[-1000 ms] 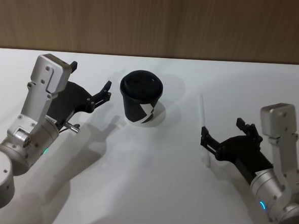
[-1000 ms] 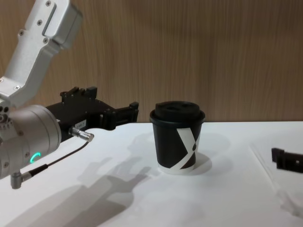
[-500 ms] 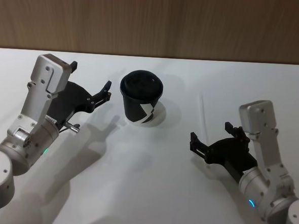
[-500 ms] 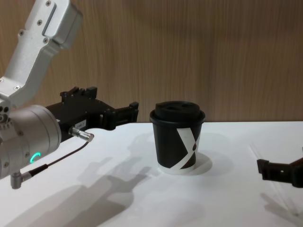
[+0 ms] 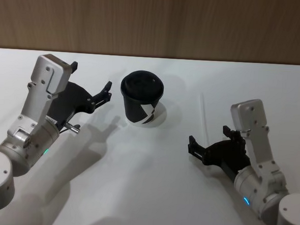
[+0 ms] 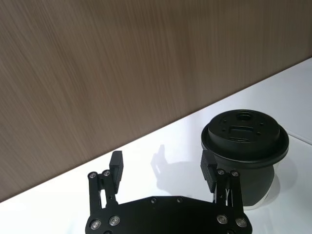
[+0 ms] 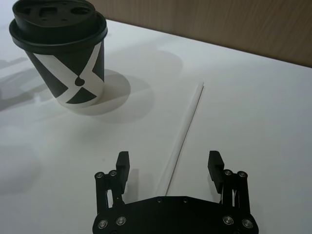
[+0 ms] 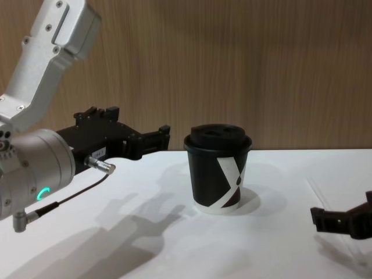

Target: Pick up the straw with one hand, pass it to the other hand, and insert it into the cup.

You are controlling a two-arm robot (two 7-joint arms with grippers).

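My right gripper is going to pick up the straw by its lower end [image 5: 206,141], which leaves the straw's upper end [image 5: 202,96] free to pass to my other hand.
The black cup [image 5: 142,99] with a white mark and black lid stands upright at mid table, also in the chest view [image 8: 220,168]. The thin white straw [image 5: 203,113] lies flat on the table to its right. My right gripper [image 5: 208,140] is open and low over the straw's near end; in the right wrist view the straw [image 7: 185,131] runs out from between the spread fingers of the right gripper [image 7: 168,158], untouched, with the cup [image 7: 63,53] beyond. My left gripper [image 5: 91,78] hovers open just left of the cup, holding nothing, with the cup [image 6: 243,151] beside one finger.
A white table [image 5: 145,194] meets a wooden wall [image 5: 155,21] behind it. A thin black cable [image 8: 70,197] loops under my left wrist. Bare table lies in front of the cup between the two arms.
My right gripper has moved left and down over the straw, staying open. The left arm, cup and straw have not moved.
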